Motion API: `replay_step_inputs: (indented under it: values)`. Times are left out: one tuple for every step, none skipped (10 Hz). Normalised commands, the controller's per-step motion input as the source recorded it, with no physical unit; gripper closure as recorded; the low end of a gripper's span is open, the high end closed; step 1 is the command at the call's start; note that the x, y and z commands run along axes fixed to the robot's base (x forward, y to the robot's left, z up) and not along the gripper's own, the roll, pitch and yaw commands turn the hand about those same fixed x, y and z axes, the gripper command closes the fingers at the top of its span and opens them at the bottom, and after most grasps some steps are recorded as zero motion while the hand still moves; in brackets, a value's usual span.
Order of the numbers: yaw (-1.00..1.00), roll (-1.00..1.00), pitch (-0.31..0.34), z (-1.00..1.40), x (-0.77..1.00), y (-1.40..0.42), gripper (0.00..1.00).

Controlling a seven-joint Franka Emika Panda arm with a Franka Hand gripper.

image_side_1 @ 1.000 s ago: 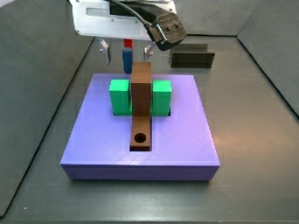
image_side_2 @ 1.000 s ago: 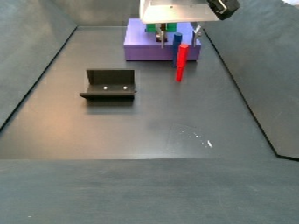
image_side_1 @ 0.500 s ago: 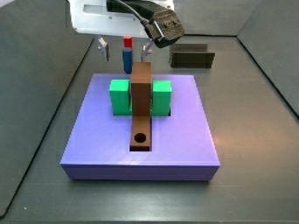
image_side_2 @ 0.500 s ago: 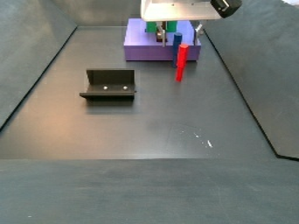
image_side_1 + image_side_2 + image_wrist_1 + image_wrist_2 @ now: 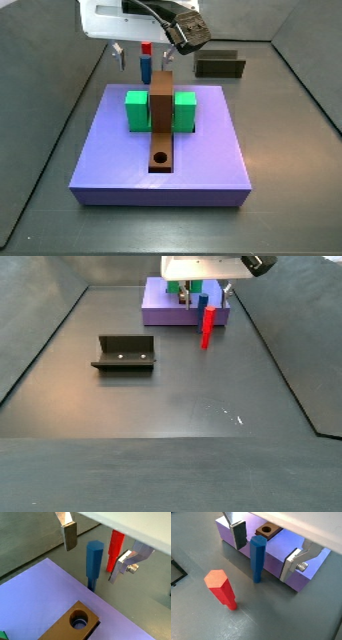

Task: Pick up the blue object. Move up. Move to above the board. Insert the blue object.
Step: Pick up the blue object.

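I should next use my gripper to grab the blue peg by its top end, so its lower end stays free to go into the board's round hole.
The blue object is a thin six-sided peg standing upright on the floor just behind the lavender slab. It also shows in the other wrist view and in a side view. My gripper is open around it, with one finger on each side and a gap to the peg. A separate red peg stands just beyond it. The board, a brown bar with a round hole, lies on the slab between two green blocks. One holed end shows in both wrist views.
The dark fixture stands on the floor away from the slab and also shows in the other side view. Grey walls enclose the floor. The red peg stands close beside the blue one, by the slab's edge.
The gripper has shifted slightly over the pegs since the oldest frames. The pegs and the board have not moved.
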Motion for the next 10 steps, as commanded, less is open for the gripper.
replay_step_inputs:
  values:
    - [0.00,-0.03,-0.003,0.00,0.00,0.00,0.00]
    - [0.00,-0.04,-0.007,0.00,0.00,0.00,0.00]
    - [0.00,0.00,0.000,0.00,0.00,0.00,0.00]
    - [0.00,0.00,0.000,0.00,0.00,0.00,1.00]
    - [0.00,0.00,0.000,0.00,0.00,0.00,1.00]
    - [0.00,0.00,0.000,0.00,0.00,0.00,1.00]
    - [0.00,0.00,0.000,0.00,0.00,0.00,1.00]
    - [0.00,0.00,0.000,0.00,0.00,0.00,1.00]
    - [0.00,0.00,0.000,0.00,0.00,0.00,1.00]
    - [0.00,0.00,0.000,0.00,0.00,0.00,1.00]
